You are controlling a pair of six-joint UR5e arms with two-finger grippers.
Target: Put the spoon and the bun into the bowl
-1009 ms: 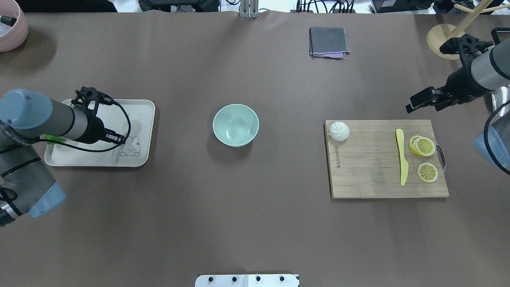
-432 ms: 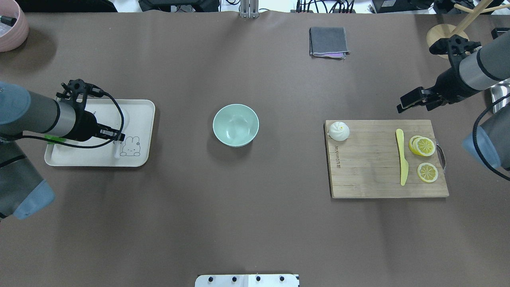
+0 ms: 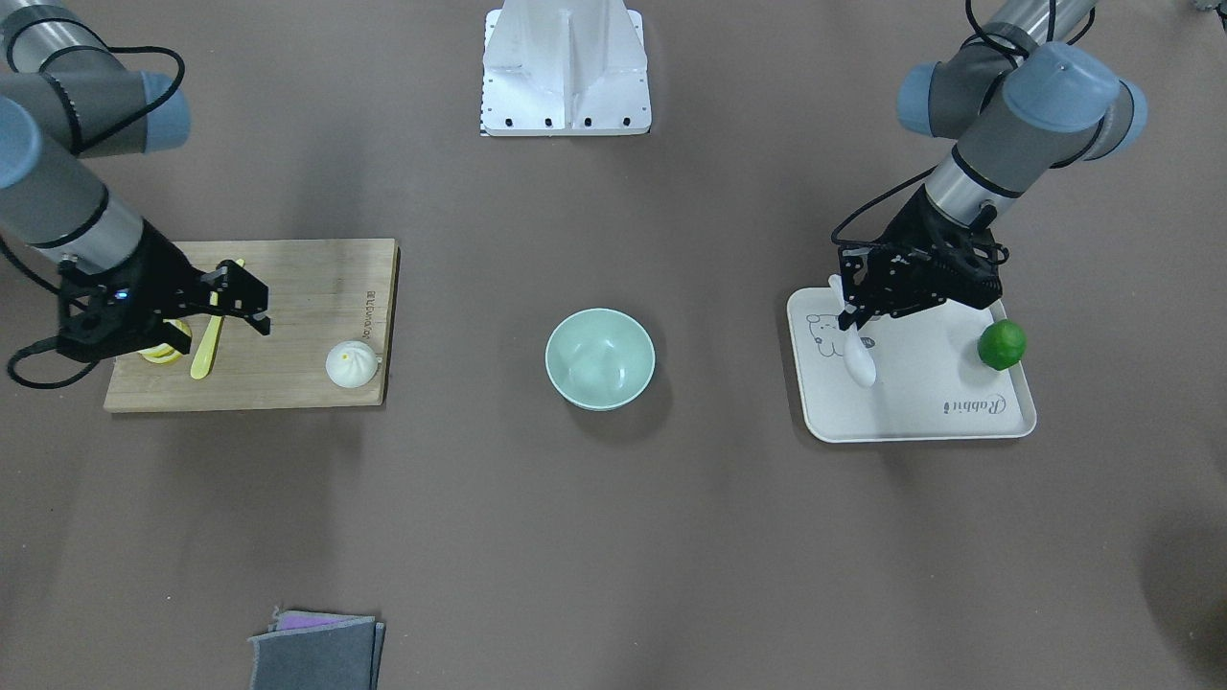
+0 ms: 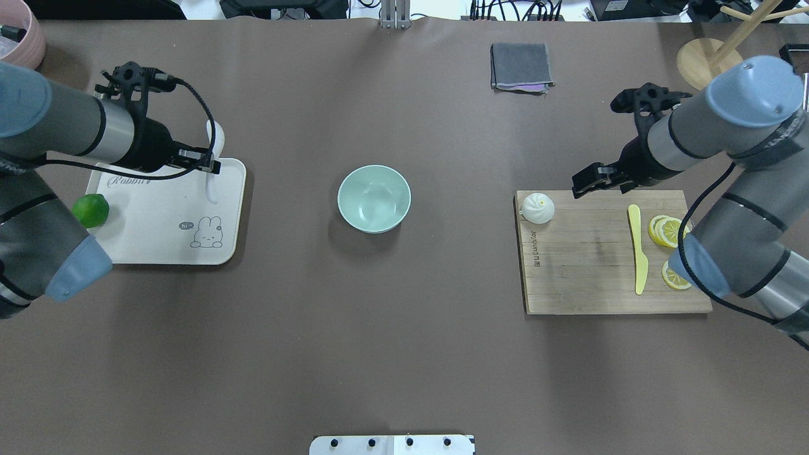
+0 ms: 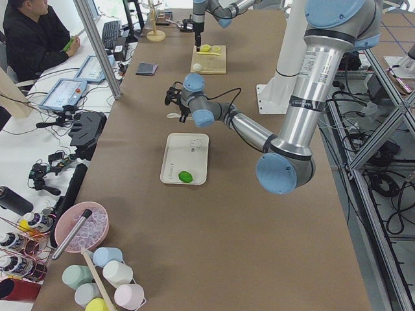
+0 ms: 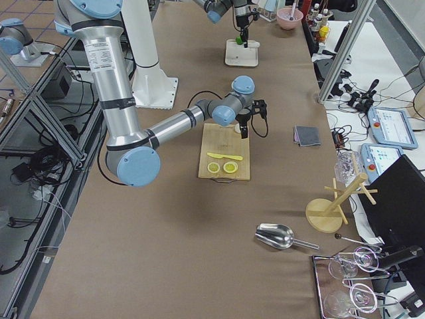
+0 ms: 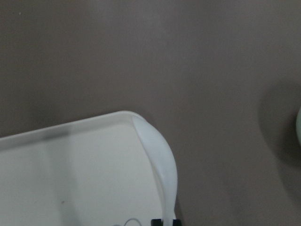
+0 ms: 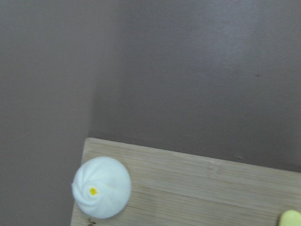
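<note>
The right gripper needs to get the white bun into the mint-green bowl, so it needs to grab the bun around its round body next.
The mint-green bowl stands at the table's middle, empty; it also shows in the front view. My left gripper is shut on the white spoon and holds it above the far right corner of the cream tray. The wrist view shows the spoon reaching out from the fingertips. The white bun sits on the left corner of the wooden cutting board. My right gripper is open and empty, above the board's far edge, just right of the bun.
A green lime lies at the tray's left edge. A yellow knife and lemon slices lie on the board's right half. A grey cloth, a wooden stand and a pink bowl sit along the far edge.
My left gripper has lifted the spoon off the tray and moved toward the tray's far right corner, uncovering the lime. My right gripper has moved left toward the bun.
</note>
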